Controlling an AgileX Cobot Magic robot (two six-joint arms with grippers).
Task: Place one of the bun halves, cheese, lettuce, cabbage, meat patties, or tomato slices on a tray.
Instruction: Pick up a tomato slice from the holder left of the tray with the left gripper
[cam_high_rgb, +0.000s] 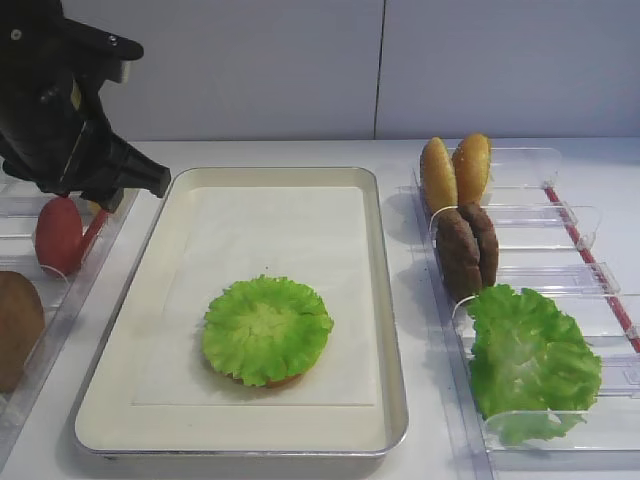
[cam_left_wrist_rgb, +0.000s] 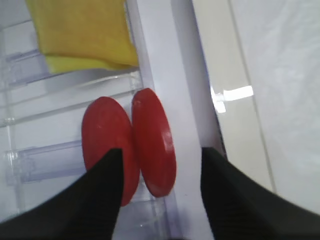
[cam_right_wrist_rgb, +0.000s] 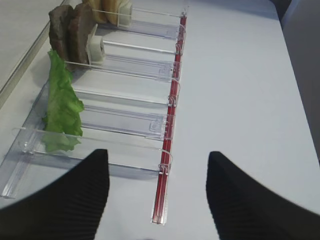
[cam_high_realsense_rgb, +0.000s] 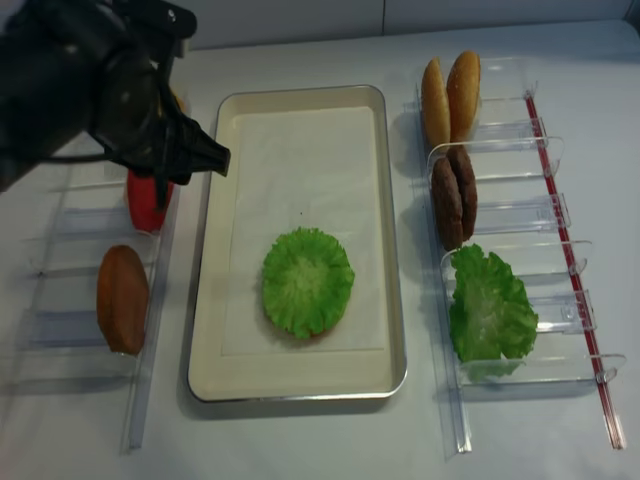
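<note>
The upper edge of the tomato slice nearer the tray is exposed, and the left gripper will pinch the slice there next. Another slice leans close beside it in the clear bin.
Two red tomato slices (cam_left_wrist_rgb: 152, 142) stand on edge in a clear bin left of the tray (cam_high_rgb: 385, 300). My left gripper (cam_left_wrist_rgb: 160, 170) hangs open just above them. Its left finger (cam_left_wrist_rgb: 95, 200) overlaps the left slice (cam_left_wrist_rgb: 102, 135), its right finger (cam_left_wrist_rgb: 235, 200) is over the tray's rim, and nothing is gripped. In the exterior high view the left arm (cam_high_rgb: 60, 120) hides those fingers, with a tomato slice (cam_high_rgb: 58, 235) showing below it. A lettuce leaf (cam_high_rgb: 267, 328) lies on the tray over a bun half. My right gripper (cam_right_wrist_rgb: 157, 175) is open and empty above the table.
Yellow cheese (cam_left_wrist_rgb: 82, 35) lies in the bin beyond the tomatoes, and a bun half (cam_high_realsense_rgb: 122, 298) sits in a nearer left bin. The right rack holds bun halves (cam_high_rgb: 455, 170), meat patties (cam_high_rgb: 467, 250) and lettuce (cam_high_rgb: 530, 360). A red strip (cam_right_wrist_rgb: 170, 125) edges that rack.
</note>
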